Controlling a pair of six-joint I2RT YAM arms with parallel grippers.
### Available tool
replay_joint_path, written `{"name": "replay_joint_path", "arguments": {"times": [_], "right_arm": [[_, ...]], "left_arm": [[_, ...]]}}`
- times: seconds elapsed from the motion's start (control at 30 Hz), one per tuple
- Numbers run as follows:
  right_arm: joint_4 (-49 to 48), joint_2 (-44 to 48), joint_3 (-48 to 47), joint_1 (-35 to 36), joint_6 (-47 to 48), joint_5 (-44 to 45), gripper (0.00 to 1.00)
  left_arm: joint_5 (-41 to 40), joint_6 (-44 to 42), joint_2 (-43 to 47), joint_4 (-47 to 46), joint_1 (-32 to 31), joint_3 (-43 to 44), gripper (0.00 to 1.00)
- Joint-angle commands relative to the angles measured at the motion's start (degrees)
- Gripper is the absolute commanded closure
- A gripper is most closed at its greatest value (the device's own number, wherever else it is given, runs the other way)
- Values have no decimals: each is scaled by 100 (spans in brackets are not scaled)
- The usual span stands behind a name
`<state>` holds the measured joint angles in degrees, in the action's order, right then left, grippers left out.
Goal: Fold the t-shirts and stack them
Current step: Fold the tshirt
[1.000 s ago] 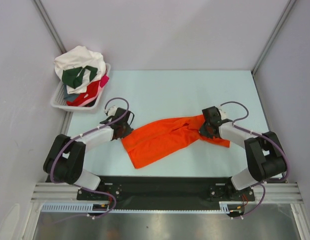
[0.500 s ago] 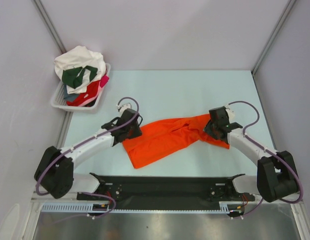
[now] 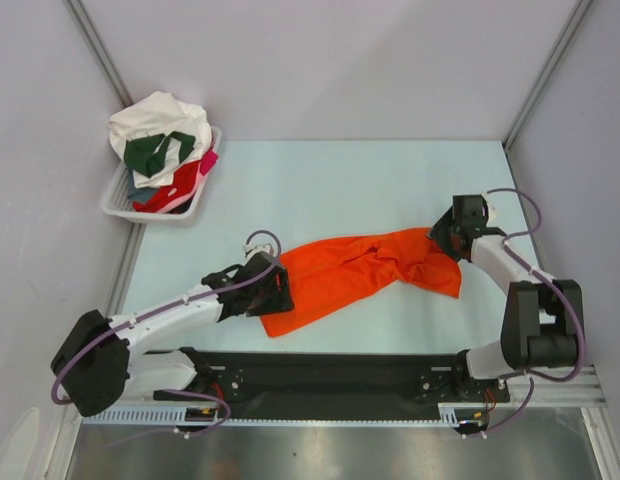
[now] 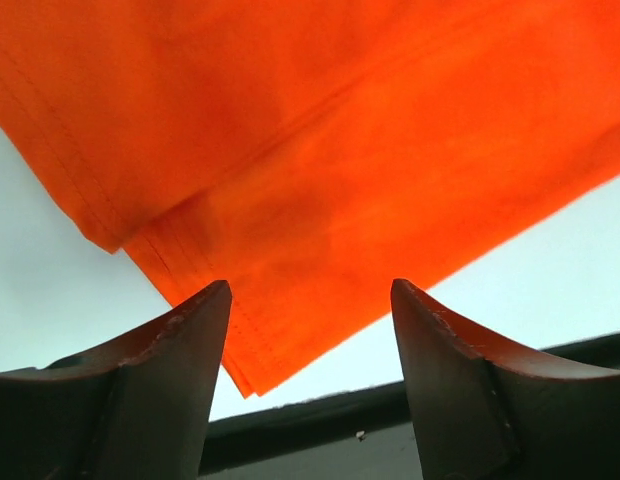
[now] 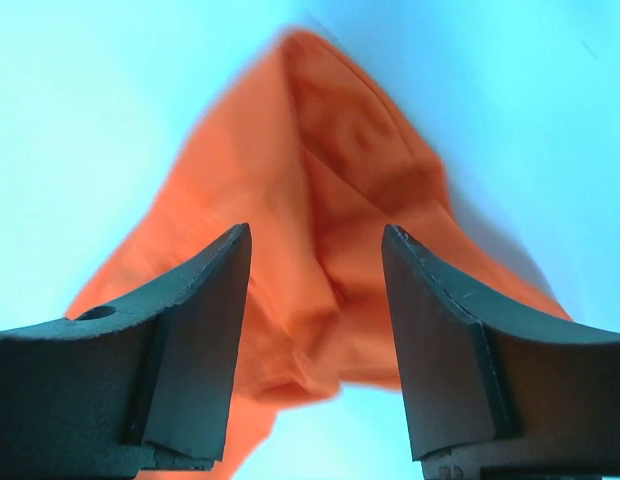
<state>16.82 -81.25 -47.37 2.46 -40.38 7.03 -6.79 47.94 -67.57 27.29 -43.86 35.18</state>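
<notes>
The orange t-shirt needs to be straightened for folding, so my left gripper will next grab it by its layered hem corner and pinch the layers together.
A bright orange t-shirt (image 3: 350, 275) lies stretched in a loose band across the pale table (image 3: 340, 180), wrinkled at its right end. My left gripper (image 3: 278, 295) hovers over its left end, jaws open. In the left wrist view the layered hem corner of the orange t-shirt (image 4: 340, 150) lies flat below the left gripper (image 4: 310, 300), and nothing is held. My right gripper (image 3: 442, 238) stands open above the right end. From the right wrist the bunched orange t-shirt (image 5: 330, 170) sits beneath the right gripper (image 5: 315, 250), untouched.
A white slatted basket (image 3: 118, 207) stands at the far left corner, heaped with a white t-shirt (image 3: 155, 115), a dark green one (image 3: 150, 152), a red one (image 3: 170, 192) and a bit of pink (image 3: 207, 160). Walls close in both sides. The black base rail (image 3: 330, 365) borders the near edge.
Both grippers have opened and let go of the orange t-shirt. The left arm slid right and nearer over the shirt's left end. The right gripper drew back and to the right.
</notes>
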Motion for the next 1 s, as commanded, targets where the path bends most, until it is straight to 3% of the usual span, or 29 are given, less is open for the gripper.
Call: {"name": "replay_joint_path", "arguments": {"times": [0.0,0.4,0.7,0.8,0.97], "right_arm": [[-459,-478,-483,-79,215,-192,40],[-996,-1744,-975,-202,136,-641,39],[-1128,-2017,-967,-202,127,-589,40],[-1163,-2087,-967,-202,110,-615,41],[-1251,-2184,-914,-202,74,-780,51]], "left_arm": [[177,-22,122,163,-158,-116,27],[327,189,-63,119,-194,-503,21],[99,505,59,364,-202,-705,30],[125,593,165,409,-194,-837,37],[37,664,183,365,-150,-1065,64]]}}
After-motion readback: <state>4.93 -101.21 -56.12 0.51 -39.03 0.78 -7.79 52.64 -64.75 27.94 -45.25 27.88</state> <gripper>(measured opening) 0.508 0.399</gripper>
